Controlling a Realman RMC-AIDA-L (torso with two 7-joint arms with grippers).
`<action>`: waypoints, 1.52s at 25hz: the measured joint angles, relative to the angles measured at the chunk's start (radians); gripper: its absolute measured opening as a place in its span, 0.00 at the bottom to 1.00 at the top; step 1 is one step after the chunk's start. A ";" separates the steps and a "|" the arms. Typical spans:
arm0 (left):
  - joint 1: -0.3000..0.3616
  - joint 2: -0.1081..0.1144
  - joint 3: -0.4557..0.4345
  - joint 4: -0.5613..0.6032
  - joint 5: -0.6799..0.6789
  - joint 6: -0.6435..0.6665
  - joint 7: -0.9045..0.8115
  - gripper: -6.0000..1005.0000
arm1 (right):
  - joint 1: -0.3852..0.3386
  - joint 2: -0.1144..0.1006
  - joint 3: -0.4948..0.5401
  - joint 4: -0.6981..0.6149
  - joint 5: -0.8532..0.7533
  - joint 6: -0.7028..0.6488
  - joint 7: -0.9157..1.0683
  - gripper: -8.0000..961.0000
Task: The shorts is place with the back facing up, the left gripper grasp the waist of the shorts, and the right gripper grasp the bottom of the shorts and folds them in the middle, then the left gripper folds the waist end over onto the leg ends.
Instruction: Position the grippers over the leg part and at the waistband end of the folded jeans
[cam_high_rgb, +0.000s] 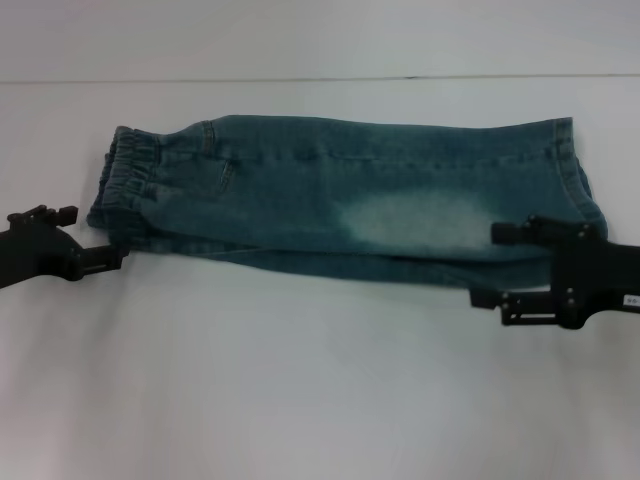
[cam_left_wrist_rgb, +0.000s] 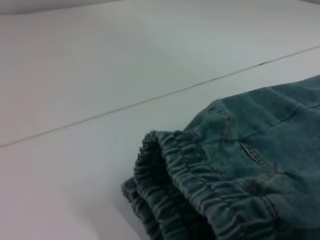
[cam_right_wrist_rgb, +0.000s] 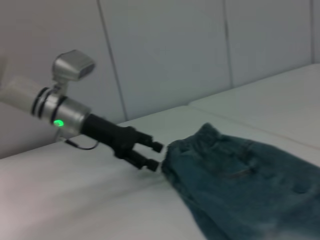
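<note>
My left gripper's fingers stop short of the elastic waistband's near corner (cam_high_rgb: 122, 222) (cam_left_wrist_rgb: 235, 215), so it is too early to close. They should move down about 3 cm and about 3 cm toward that corner first, then close on it.
The blue-green denim shorts (cam_high_rgb: 350, 200) lie folded lengthwise on the white table, with the elastic waist (cam_high_rgb: 130, 170) at the left and the leg hems (cam_high_rgb: 565, 150) at the right. My left gripper (cam_high_rgb: 97, 235) is open just off the near corner of the waist, holding nothing. In the right wrist view the left gripper (cam_right_wrist_rgb: 156, 155) shows with its fingers spread beside the waist (cam_right_wrist_rgb: 175, 150). My right gripper (cam_high_rgb: 485, 265) is open at the near right corner, one finger over the denim and the other over the table. The left wrist view shows the gathered waistband (cam_left_wrist_rgb: 200, 190) close up.
The white table (cam_high_rgb: 300, 380) stretches bare in front of the shorts. A seam line (cam_high_rgb: 300, 79) runs across the back of the table. A pale tiled wall (cam_right_wrist_rgb: 175, 50) stands behind the left arm.
</note>
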 joint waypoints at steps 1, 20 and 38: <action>-0.003 0.000 0.000 -0.002 0.000 -0.005 0.001 0.89 | 0.002 0.000 -0.008 0.004 -0.001 -0.001 0.001 0.98; -0.073 0.018 0.028 -0.097 0.051 -0.115 -0.002 0.83 | 0.015 0.000 -0.049 0.022 -0.001 -0.011 0.019 0.98; -0.088 0.001 0.040 -0.080 0.051 -0.083 0.062 0.60 | 0.018 0.000 -0.049 0.038 0.000 0.011 0.042 0.98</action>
